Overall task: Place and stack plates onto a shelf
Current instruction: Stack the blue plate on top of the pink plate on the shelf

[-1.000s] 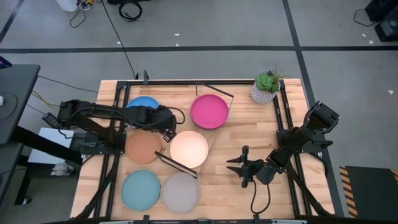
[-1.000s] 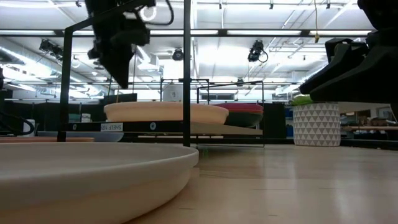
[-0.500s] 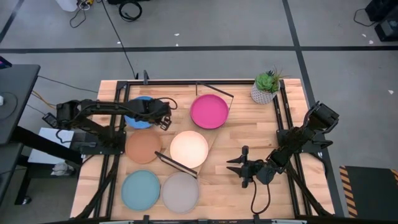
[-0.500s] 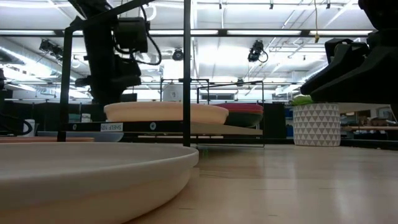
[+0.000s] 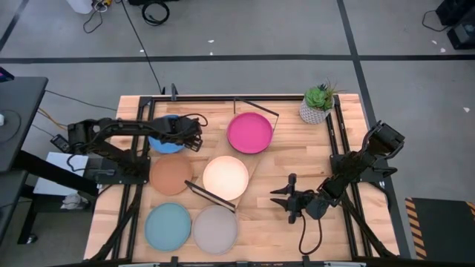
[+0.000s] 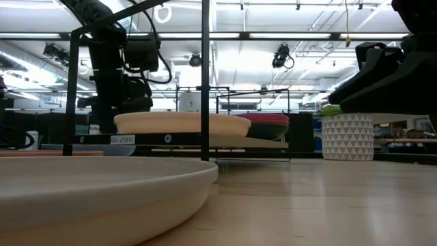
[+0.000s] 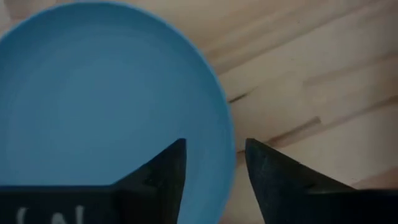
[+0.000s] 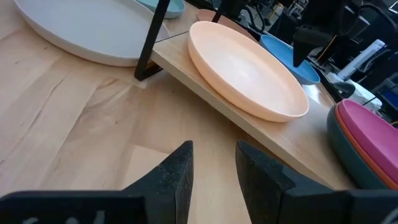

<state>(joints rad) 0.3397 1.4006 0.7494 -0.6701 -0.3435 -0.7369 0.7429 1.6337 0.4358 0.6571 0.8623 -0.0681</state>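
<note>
The blue plate is to be stacked on the shelf over the pink plate, so the robot's left gripper will next grab the blue plate by its rim (image 7: 231,143).
The blue plate (image 7: 106,99) lies flat on the slatted tabletop at the far left. My left gripper (image 7: 214,168) hangs over it, open and pointing down. One finger is above the plate's inside and one outside, and the right-hand rim (image 7: 227,155) shows in the gap. The shelf (image 8: 249,124) carries the cream plate (image 5: 225,178) and, farther back, the pink plate (image 5: 250,132) stacked on an orange and a teal one (image 8: 339,146). My right gripper (image 5: 286,199) waits open at the near right, holding nothing.
On the table left of the shelf lie the terracotta plate (image 5: 171,175), a pale blue plate (image 5: 168,226) and a grey plate (image 5: 215,228). A potted plant (image 5: 318,104) stands at the far right. The shelf's black wire frame (image 6: 205,82) rises above its board.
My left gripper has moved from the terracotta plate's far side toward the table's far edge and come down over the blue plate's right rim. No plate has moved.
</note>
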